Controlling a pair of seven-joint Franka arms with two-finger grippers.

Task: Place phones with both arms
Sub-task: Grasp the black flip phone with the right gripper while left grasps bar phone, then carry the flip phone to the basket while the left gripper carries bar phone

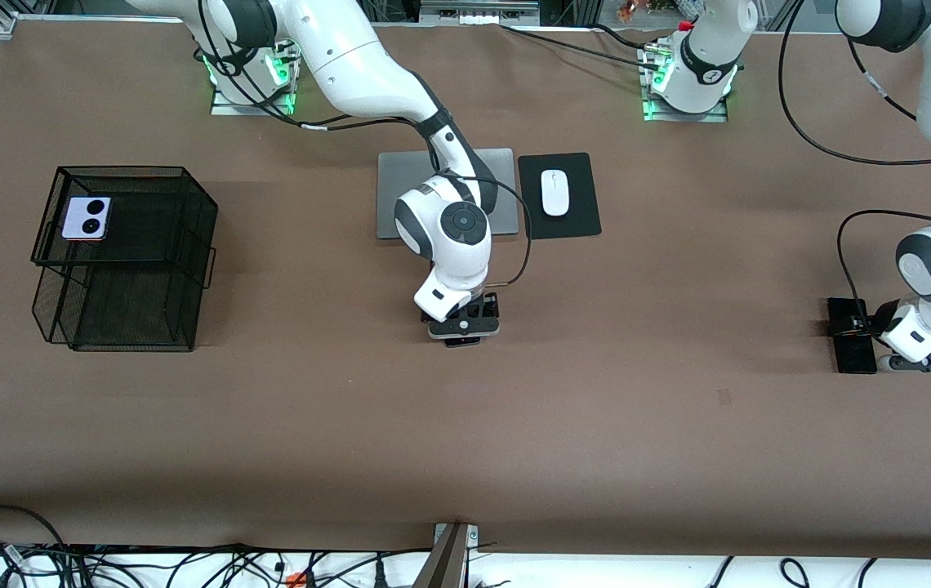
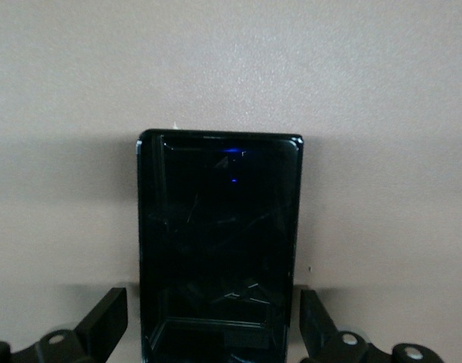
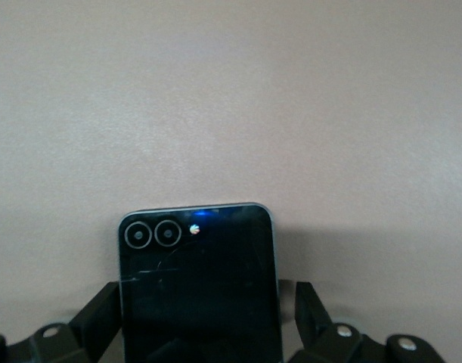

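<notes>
My left gripper's fingers are close beside both long sides of the black slab's near end and would hold it, so I should close now.
The lilac-white phone [image 1: 86,218] lies on the top shelf of a black wire rack [image 1: 147,269] at the right arm's end of the table. The squarish black phone [image 1: 463,340] lies flat on the table at the middle. My right gripper [image 1: 463,327] is low over it, open, a finger on each side; it shows in the right wrist view [image 3: 199,287] with two camera rings. The long black slab [image 1: 852,335] lies at the left arm's end. My left gripper [image 1: 920,362] is open and straddles it [image 2: 219,242] with a gap on both sides.
A grey laptop [image 1: 400,184] lies closed under the right arm, farther from the front camera than the squarish black phone. Beside it a white mouse [image 1: 554,193] sits on a black pad [image 1: 580,220]. Cables run along the table's front edge.
</notes>
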